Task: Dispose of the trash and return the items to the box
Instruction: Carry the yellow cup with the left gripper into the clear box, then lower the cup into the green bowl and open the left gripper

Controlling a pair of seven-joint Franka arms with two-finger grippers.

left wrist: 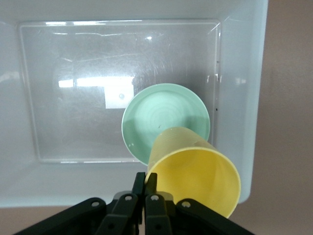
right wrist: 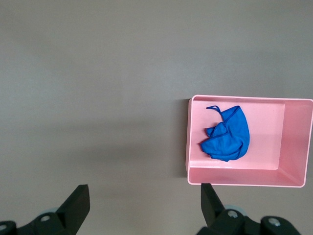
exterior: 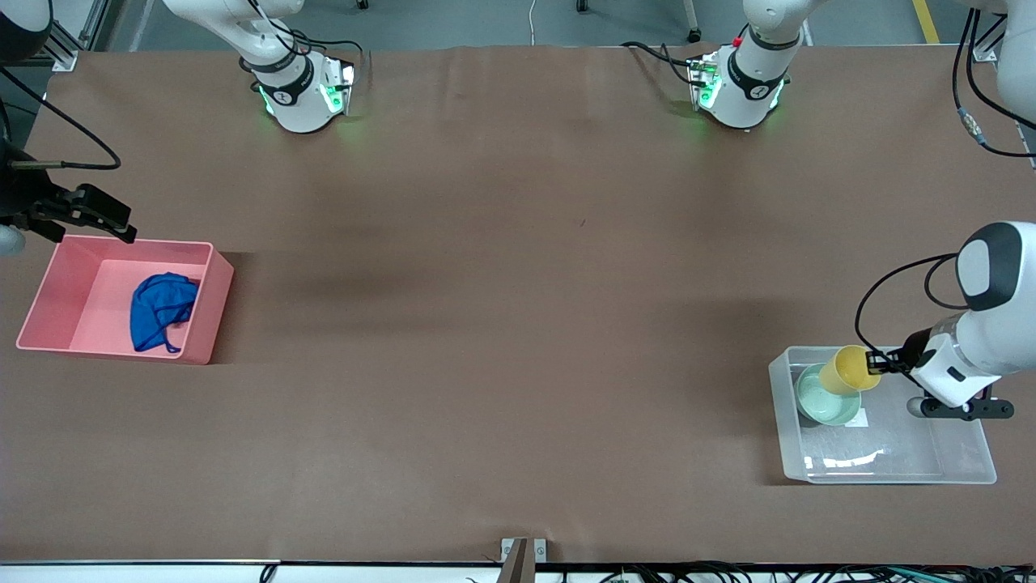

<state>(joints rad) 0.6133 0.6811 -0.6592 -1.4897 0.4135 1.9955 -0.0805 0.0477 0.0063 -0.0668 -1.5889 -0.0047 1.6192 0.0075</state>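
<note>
The yellow cup (exterior: 858, 368) (left wrist: 195, 183) is still high above the mint-green bowl, so it is too early to release. The cup goes lower toward the mint-green bowl next, in my left gripper.
My left gripper (exterior: 874, 362) (left wrist: 146, 183) is shut on the rim of the yellow cup (exterior: 848, 370) (left wrist: 195, 169). It holds the cup tilted in the air over the clear tub (exterior: 890, 474) (left wrist: 29, 176). The mint-green bowl (exterior: 821, 398) (left wrist: 161, 115) sits in the tub, right under the cup. The blue wad (exterior: 162, 308) (right wrist: 227, 137) lies in the pink bin (exterior: 206, 316) (right wrist: 234, 176) at the right arm's end of the table. My right gripper (exterior: 89, 219) (right wrist: 143, 191) is open and empty, up in the air beside the pink bin.
A white sticker (left wrist: 119, 97) is on the tub's bottom beside the bowl. The brown table (exterior: 518, 324) stretches bare between bin and tub. Both arm bases stand along the edge farthest from the front camera.
</note>
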